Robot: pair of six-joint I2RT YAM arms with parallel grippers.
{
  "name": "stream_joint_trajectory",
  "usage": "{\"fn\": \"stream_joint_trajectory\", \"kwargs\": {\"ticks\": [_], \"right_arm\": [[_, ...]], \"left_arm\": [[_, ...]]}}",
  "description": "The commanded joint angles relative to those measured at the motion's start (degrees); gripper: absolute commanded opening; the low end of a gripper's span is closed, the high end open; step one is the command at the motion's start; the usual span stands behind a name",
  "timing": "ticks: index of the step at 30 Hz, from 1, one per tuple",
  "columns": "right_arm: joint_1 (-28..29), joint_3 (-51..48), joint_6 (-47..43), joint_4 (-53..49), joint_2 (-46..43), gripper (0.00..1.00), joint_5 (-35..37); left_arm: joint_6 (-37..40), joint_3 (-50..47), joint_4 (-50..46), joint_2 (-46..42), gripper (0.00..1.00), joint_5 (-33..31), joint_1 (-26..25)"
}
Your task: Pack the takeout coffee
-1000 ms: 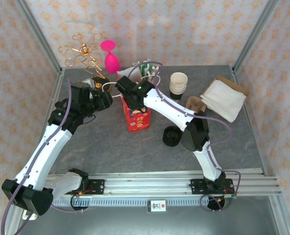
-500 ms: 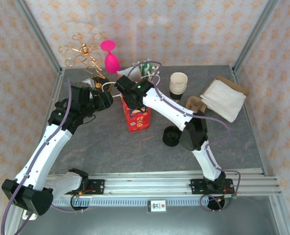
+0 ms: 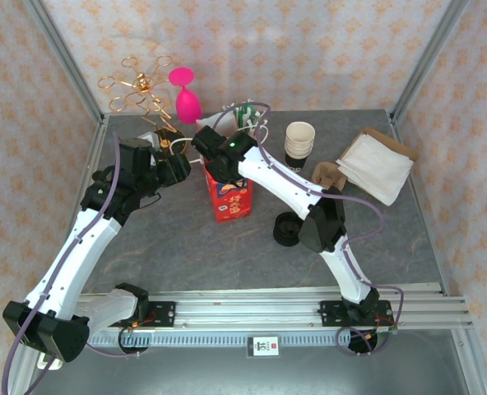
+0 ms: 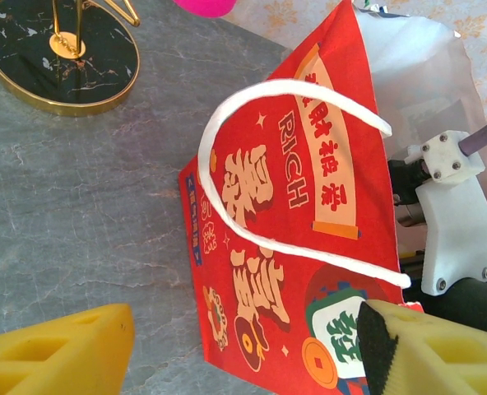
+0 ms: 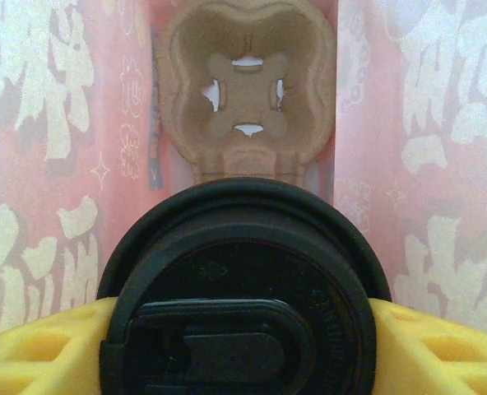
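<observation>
The takeout coffee's lid is level between the bag's sides and the takeout coffee would stand inside, so it is time for my right gripper to open.
A red paper bag [image 3: 229, 197] with white rope handles stands mid-table. My right gripper [image 3: 219, 156] reaches down into its mouth. Inside the bag [image 5: 62, 164], the takeout coffee [image 5: 243, 288] shows its round black lid, sitting between my right gripper's [image 5: 243, 346] yellow fingers [image 5: 38, 346], which press in on both sides under the lid. A brown cardboard cup carrier [image 5: 248, 90] lies at the bottom of the bag beyond the cup. My left gripper [image 3: 178, 169] is open beside the bag [image 4: 285, 247], its yellow fingers [image 4: 62, 354] wide apart at the bag's lower side.
A stack of lidless cups [image 3: 299, 144], a pile of black lids [image 3: 287, 228], a second cardboard carrier [image 3: 330, 175] and white napkins [image 3: 375, 164] lie to the right. A gold wire stand [image 3: 141, 90] on a black base [image 4: 58, 49] and a pink goblet [image 3: 186, 99] stand behind.
The right arm's wrist has shifted slightly left over the bag's mouth. The left arm and the bag have stayed where they were.
</observation>
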Motion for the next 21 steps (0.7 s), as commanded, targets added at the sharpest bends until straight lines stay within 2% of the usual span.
{"fn": "stream_joint_trajectory", "kwargs": {"ticks": [1,13,18,21], "right_arm": [[-0.71,-1.1,-0.44,-4.7,4.43,0.68,1.67],[-0.65,-8.56,-0.67,0.01,5.1,0.64,0.14],[-0.63,-7.85,-0.59,0.1,5.79,0.64,1.4],[-1.31,-4.69,-0.49,-1.35,6.37,0.64,-1.99]], "left_arm": [[-0.02,-0.1,0.54,-0.39,0.74,0.79,0.77],[-0.61,-0.31,1.52,-0.39,0.74,2.11,0.77],[-0.62,-0.93,2.39,-0.31,0.74,2.74,0.77],[-0.45,-0.93,1.77,0.12,0.74,2.2,0.77]]}}
